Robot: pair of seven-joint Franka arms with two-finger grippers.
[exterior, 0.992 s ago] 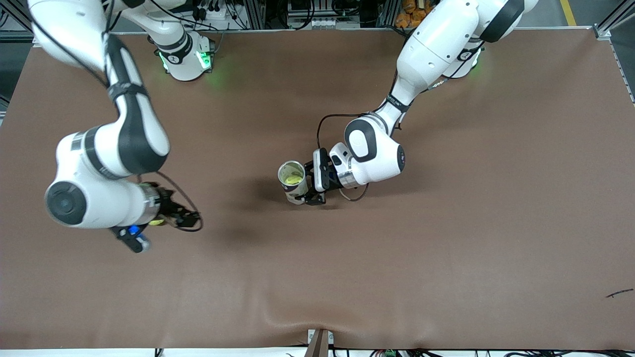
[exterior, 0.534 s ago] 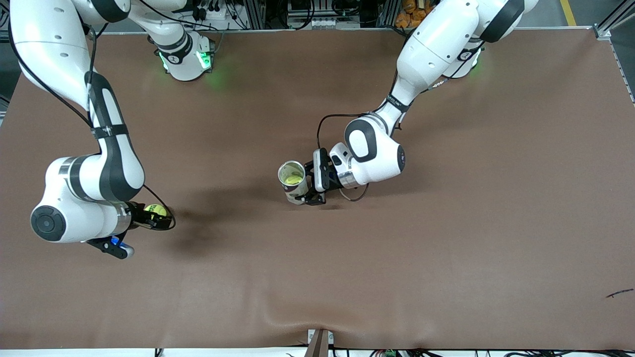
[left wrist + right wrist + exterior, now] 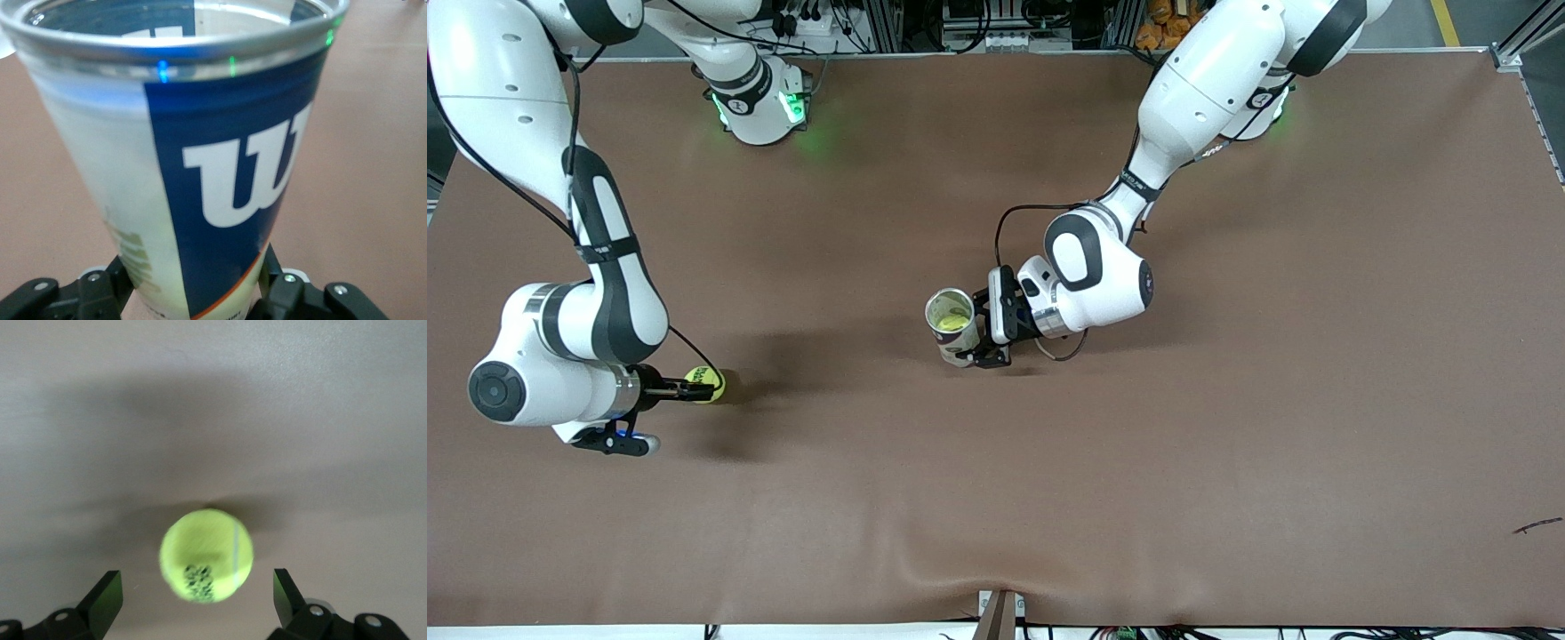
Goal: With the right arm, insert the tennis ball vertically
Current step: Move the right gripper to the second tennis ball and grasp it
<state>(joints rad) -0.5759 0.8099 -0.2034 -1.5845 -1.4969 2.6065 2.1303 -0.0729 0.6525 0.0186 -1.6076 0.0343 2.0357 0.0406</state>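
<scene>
My right gripper should first lower about 4 cm toward the tennis ball (image 3: 706,384) and only then close on it, since the ball sits beyond my open fingers.
A yellow-green tennis ball (image 3: 706,384) (image 3: 207,555) lies on the brown table, nearer the front camera than the can and toward the right arm's end. My right gripper (image 3: 685,389) (image 3: 195,593) is low beside it and open, the ball just at its fingertips (image 3: 107,593), its near part between them and untouched. An open Wilson can (image 3: 960,340) (image 3: 220,153) stands upright mid-table, something yellow showing inside. My left gripper (image 3: 971,354) (image 3: 197,293) is shut on the can's lower part.
The brown table cover (image 3: 1227,400) spreads wide around both arms. A small dark scrap (image 3: 1536,526) lies near the front edge at the left arm's end. A bracket (image 3: 999,613) sits at the middle of the front edge.
The right arm swung toward its end of the table and turned its gripper, so the ball now shows beyond the fingertips. The left arm and the can have not moved.
</scene>
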